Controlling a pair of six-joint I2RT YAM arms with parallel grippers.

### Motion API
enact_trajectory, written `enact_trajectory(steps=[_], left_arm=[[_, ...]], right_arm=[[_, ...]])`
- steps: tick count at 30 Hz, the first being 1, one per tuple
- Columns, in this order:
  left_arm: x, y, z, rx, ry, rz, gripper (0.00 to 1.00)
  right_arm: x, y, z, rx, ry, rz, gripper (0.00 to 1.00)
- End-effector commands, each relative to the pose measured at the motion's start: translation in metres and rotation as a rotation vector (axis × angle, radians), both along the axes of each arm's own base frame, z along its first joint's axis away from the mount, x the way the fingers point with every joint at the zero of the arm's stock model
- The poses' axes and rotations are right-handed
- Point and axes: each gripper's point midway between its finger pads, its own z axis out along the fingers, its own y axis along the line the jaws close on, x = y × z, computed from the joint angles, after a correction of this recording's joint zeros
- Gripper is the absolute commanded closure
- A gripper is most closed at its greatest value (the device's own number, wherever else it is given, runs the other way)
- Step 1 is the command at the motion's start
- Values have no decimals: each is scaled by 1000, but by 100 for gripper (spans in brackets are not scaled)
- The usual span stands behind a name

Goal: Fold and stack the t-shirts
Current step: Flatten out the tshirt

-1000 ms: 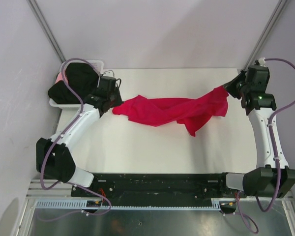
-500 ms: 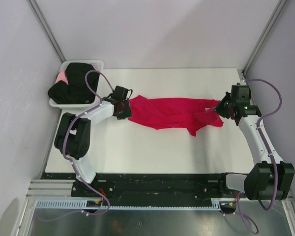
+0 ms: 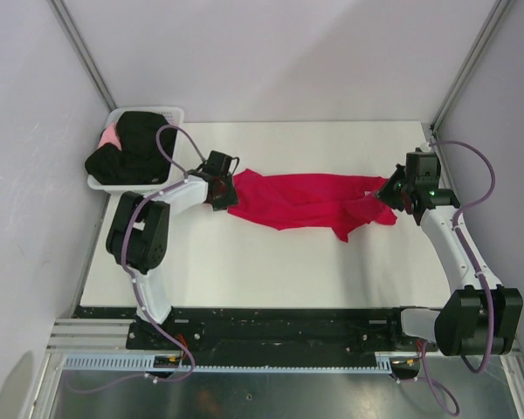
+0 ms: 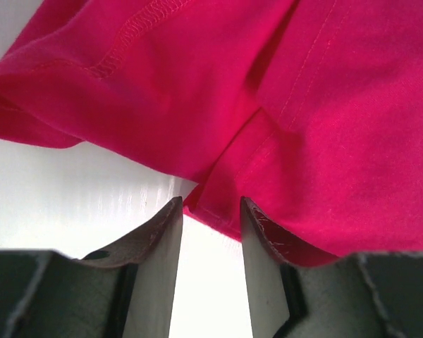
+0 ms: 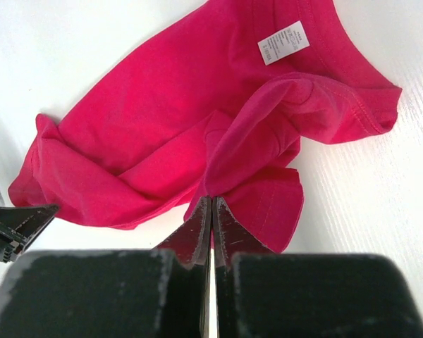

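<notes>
The hem corner of the crimson red t-shirt is between my open fingers, so my left gripper should close on the t-shirt now.
The crimson red t-shirt point(image 3: 297, 199) lies bunched lengthwise across the middle of the white table point(image 3: 271, 262). My left gripper point(image 3: 226, 188) is open at its left end; in the left wrist view the fingers point(image 4: 208, 204) stand apart with a hem edge of the shirt point(image 4: 303, 105) at their tips. My right gripper point(image 3: 389, 194) is shut on a fold of the shirt point(image 5: 162, 120) at its right end, pinched at the tips point(image 5: 212, 199). The white neck label point(image 5: 284, 42) faces up. Black t-shirts point(image 3: 131, 148) are piled in the basket.
The white plastic basket point(image 3: 173, 113) stands at the back left corner, with a bit of pink cloth point(image 3: 112, 136) at its left side. Metal frame posts rise at both back corners. The left gripper's tip also shows in the right wrist view point(image 5: 14, 222).
Both arms have come down and inward, and the red shirt now lies lower and flatter on the table. In the last half second little has moved.
</notes>
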Motion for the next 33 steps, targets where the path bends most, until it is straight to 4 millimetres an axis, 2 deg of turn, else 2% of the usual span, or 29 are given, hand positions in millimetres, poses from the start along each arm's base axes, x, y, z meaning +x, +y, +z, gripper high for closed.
enact_trajectory(steps=[1, 3, 5, 7, 9, 12, 15, 17, 20, 26, 29, 33], left_arm=[[17, -9, 8, -21, -42, 21, 58], [18, -8, 8, -18, -43, 25, 60], [18, -7, 10, -15, -50, 30, 66], [16, -5, 14, -13, -59, 33, 77], [15, -2, 23, -9, -81, 38, 93], [11, 5, 48, 1, -140, 43, 99], [3, 17, 95, 2, -252, 52, 100], [-6, 26, 132, 1, -336, 60, 100], [-24, 42, 191, -3, -475, 80, 100], [-73, 66, 312, -107, -770, 123, 100], [-95, 74, 354, -159, -870, 136, 100], [-105, 82, 387, -179, -939, 161, 100]], right_arm=[[5, 1, 8, -13, -46, 11, 100], [5, 1, 8, -14, -46, 12, 100], [5, 0, 9, -16, -49, 11, 100], [6, 0, 10, -19, -55, 11, 100], [6, -2, 13, -15, -67, 8, 100], [7, -10, 26, -7, -97, -7, 100], [5, -23, 50, -4, -139, -40, 100], [1, -33, 74, -1, -181, -64, 100], [-12, -51, 122, -1, -276, -112, 100], [-54, -71, 217, -34, -475, -199, 100], [-76, -76, 264, -64, -569, -239, 100], [-95, -75, 322, -92, -693, -260, 100]])
